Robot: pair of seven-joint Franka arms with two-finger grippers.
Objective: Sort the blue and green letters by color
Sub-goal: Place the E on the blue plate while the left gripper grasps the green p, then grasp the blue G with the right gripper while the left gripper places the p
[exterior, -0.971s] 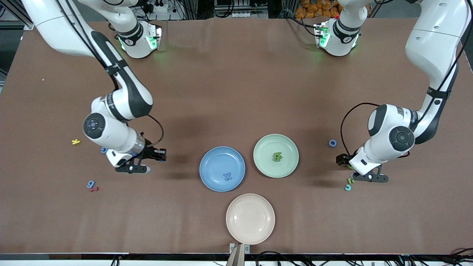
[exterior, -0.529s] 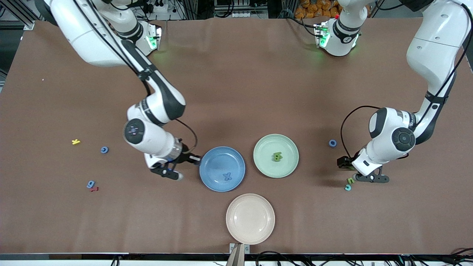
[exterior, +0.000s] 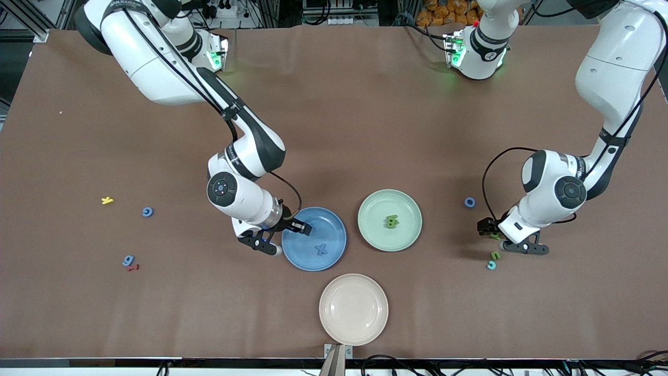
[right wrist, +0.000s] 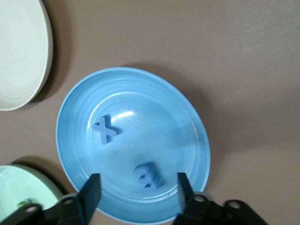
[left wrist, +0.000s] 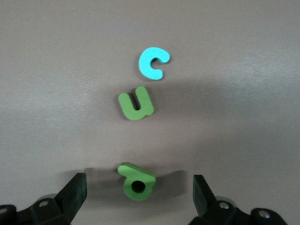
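My left fingers, low around the green letter, should close.
My right gripper hangs open over the blue plate, at the rim toward the right arm's end. In the right wrist view a blurred blue letter shows in the plate between the spread fingers, apart from both. A blue X lies beside it. My left gripper is open and low over the table. A green letter lies between its fingers, touching neither. A green u and a light blue c lie just nearer the camera. A green letter lies in the green plate.
A white plate sits nearest the camera. A blue o lies between the green plate and the left arm. Toward the right arm's end lie a yellow letter, a blue letter, a blue g and a red letter.
My right arm swung from the right arm's end of the table to the blue plate, and its gripper opened there. A blue letter now shows in the plate. The left gripper barely shifted.
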